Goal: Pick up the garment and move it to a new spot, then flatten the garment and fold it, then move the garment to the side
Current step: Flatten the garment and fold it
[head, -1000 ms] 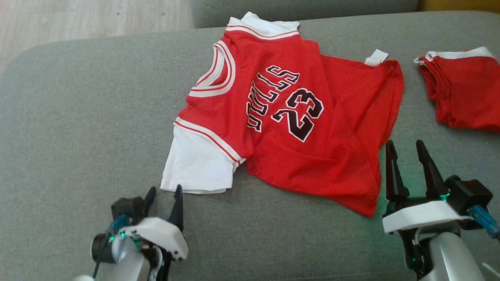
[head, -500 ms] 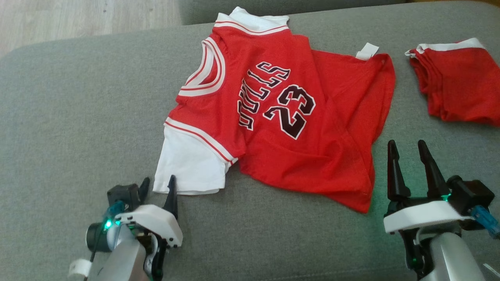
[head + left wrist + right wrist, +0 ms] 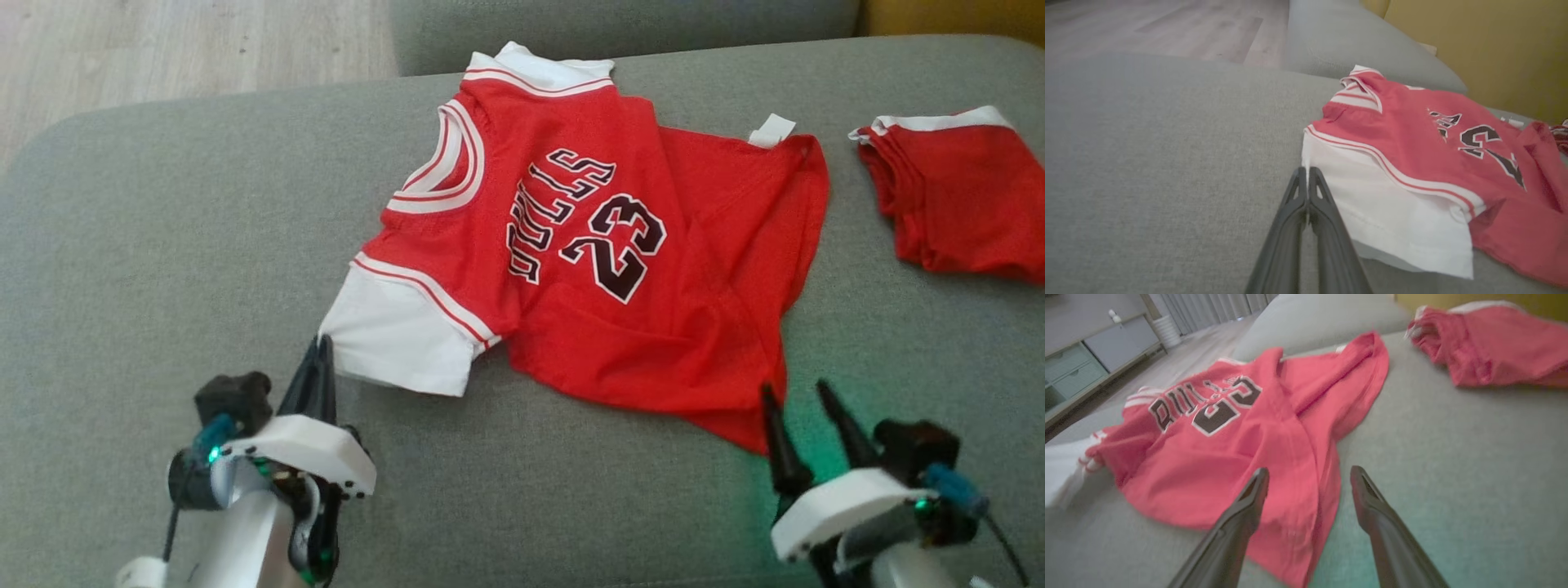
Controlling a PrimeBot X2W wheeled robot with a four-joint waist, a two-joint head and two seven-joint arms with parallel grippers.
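My right gripper grabs the jersey (image 3: 607,255) by its red hem corner (image 3: 749,437) next, to straighten the jersey for folding.
The garment (image 3: 604,245) is a red jersey with white sleeves and black "23" print, lying rumpled on the grey sofa cushion (image 3: 163,245). My left gripper (image 3: 322,341) is shut, its tips pinching the near-left corner of the white sleeve (image 3: 400,347), which is drawn up toward them. The left wrist view shows the same gripper (image 3: 1306,169) pressed together at the sleeve (image 3: 1392,212) corner. My right gripper (image 3: 796,392) is open at the garment's near-right hem corner. In the right wrist view this gripper (image 3: 1309,471) straddles the hem edge of the garment (image 3: 1229,457), one finger over the red cloth.
A second red garment (image 3: 955,196) lies folded at the far right of the cushion, also seen in the right wrist view (image 3: 1494,343). Wooden floor (image 3: 188,49) lies beyond the cushion's far-left edge. A sofa back (image 3: 620,20) rises behind the jersey.
My left gripper moved forward to the sleeve corner and shut on it. The right gripper sits lower in the view, closer to the hem corner. The head camera shifted slightly.
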